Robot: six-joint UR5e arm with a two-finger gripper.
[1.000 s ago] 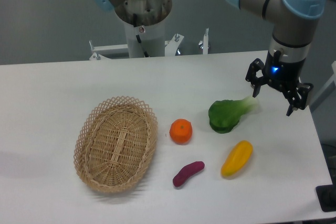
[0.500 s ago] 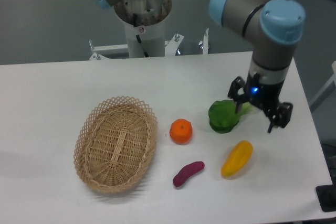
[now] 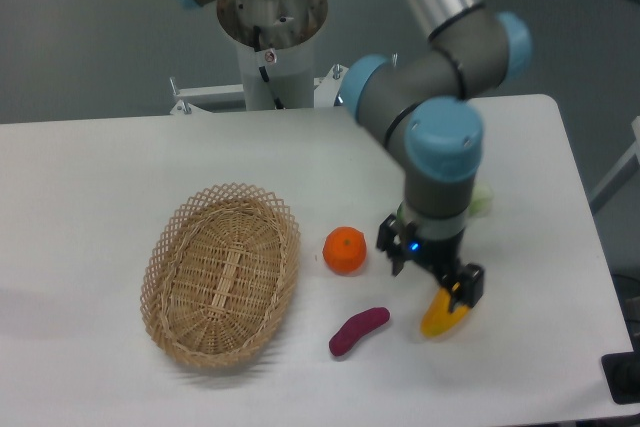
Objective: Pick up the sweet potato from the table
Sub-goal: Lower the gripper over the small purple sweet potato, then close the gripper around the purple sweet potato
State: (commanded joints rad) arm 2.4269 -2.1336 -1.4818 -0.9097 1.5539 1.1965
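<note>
My gripper grabs the sweet potato by its middle [image 3: 360,332] next, to lift it from the white table.
The sweet potato [image 3: 358,331] is a slim purple tuber lying on the white table [image 3: 100,177], below the orange and left of the yellow fruit. My gripper [image 3: 430,276] hangs open and empty above the table, up and to the right of the sweet potato, over the yellow fruit's upper end. Its two dark fingers are spread apart. It does not touch the sweet potato.
A round orange [image 3: 344,250] sits just left of the gripper. A yellow elongated fruit [image 3: 442,317] lies partly under the gripper. A woven basket [image 3: 222,273] stands at the left. A pale green vegetable end [image 3: 482,200] shows behind the arm.
The gripper has moved left and toward the front, from the right table edge past the green vegetable to above the yellow fruit. The arm now hides most of the green vegetable.
</note>
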